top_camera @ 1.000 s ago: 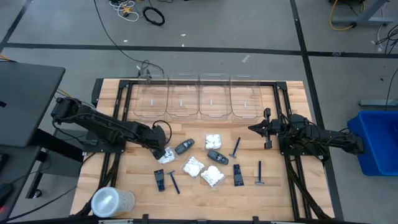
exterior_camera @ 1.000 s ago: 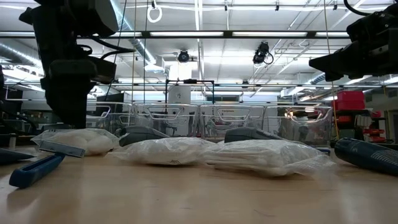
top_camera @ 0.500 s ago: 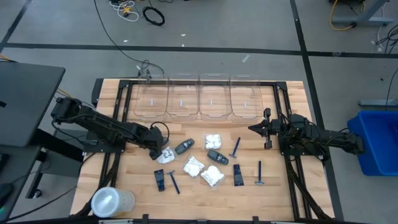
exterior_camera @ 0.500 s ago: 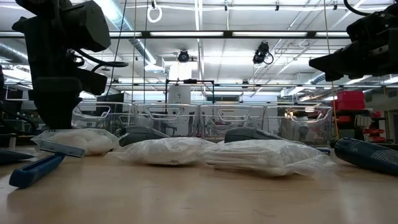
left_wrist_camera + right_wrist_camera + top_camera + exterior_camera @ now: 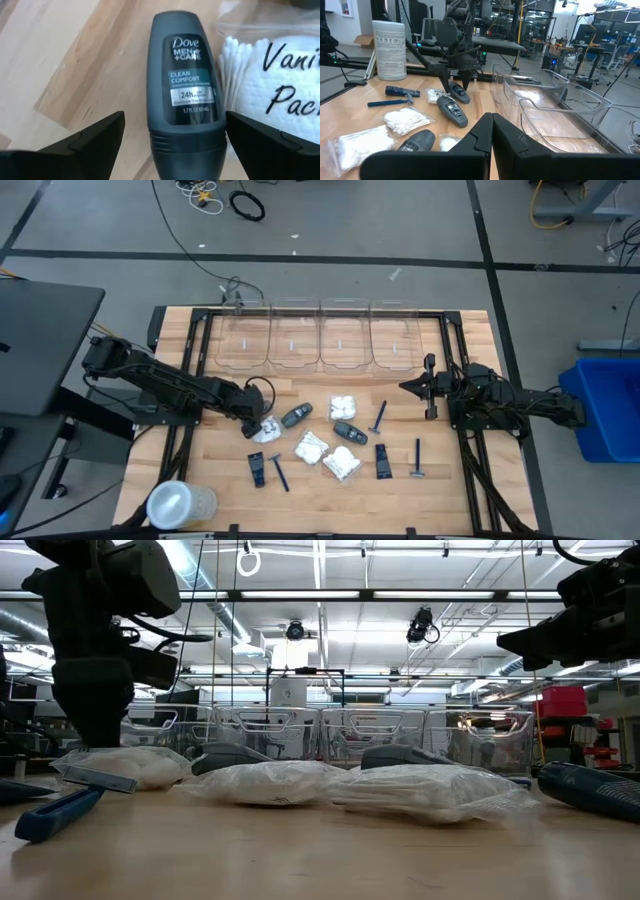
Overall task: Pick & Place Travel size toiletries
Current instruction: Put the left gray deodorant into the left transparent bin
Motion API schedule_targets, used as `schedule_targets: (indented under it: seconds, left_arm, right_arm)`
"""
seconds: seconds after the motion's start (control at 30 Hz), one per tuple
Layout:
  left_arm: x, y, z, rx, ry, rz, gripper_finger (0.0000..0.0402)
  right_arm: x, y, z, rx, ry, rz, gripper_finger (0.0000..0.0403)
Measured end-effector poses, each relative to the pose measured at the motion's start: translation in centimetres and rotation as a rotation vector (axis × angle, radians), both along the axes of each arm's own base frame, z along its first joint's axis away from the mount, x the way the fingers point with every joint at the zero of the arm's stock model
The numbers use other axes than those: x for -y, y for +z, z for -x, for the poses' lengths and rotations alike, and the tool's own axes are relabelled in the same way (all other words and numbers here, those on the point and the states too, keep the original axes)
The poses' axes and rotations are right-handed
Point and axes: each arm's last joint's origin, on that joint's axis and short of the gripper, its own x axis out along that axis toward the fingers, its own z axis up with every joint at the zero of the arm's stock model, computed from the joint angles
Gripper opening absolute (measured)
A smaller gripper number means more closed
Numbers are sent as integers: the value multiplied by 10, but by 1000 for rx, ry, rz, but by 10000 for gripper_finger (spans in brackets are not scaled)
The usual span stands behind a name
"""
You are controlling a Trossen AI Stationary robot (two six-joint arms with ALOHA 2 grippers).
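My left gripper grips the Dove deodorant case by its ridged band [image 5: 188,142] next, to place it in a clear bin.
The travel size toiletries lie scattered mid-table: dark grey oval cases [image 5: 296,416] [image 5: 349,431], white packets [image 5: 311,447] [image 5: 344,406], black tubes [image 5: 257,469] [image 5: 383,461] and blue razors [image 5: 378,417] [image 5: 418,458]. My left gripper [image 5: 262,423] points steeply down, open. Its fingers [image 5: 95,135] stand on either side of one end of the left oval case [image 5: 185,95] without touching it. That case lies flat on the wood beside a white packet [image 5: 280,85]. My right gripper [image 5: 405,387] hangs level above the table's right side, shut and holding nothing.
Several clear plastic bins [image 5: 320,340] stand in a row along the far edge. A large white round container [image 5: 180,505] stands at the near left corner. Bare wood shows left of the left gripper and along the near edge.
My left gripper has shifted slightly toward the table's left and sunk a little over the dark grey case, rolling a bit. Its fingers have stayed open. The toiletries have not moved.
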Motion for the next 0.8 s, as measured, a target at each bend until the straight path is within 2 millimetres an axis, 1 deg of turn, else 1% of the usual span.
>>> schedule_targets:
  seconds: [0.37, 0.63, 0.8]
  left_arm:
    - [-1, -6, 4, -13, 39, 19, 349]
    - [0, -6, 4, -12, 29, 17, 303]
    - [0, -6, 4, -11, 28, 16, 285]
  right_arm:
    - [0, 0, 0, 0, -1, 0, 13]
    - [0, 0, 0, 0, -1, 0, 14]
    - [0, 0, 0, 0, 0, 0, 14]
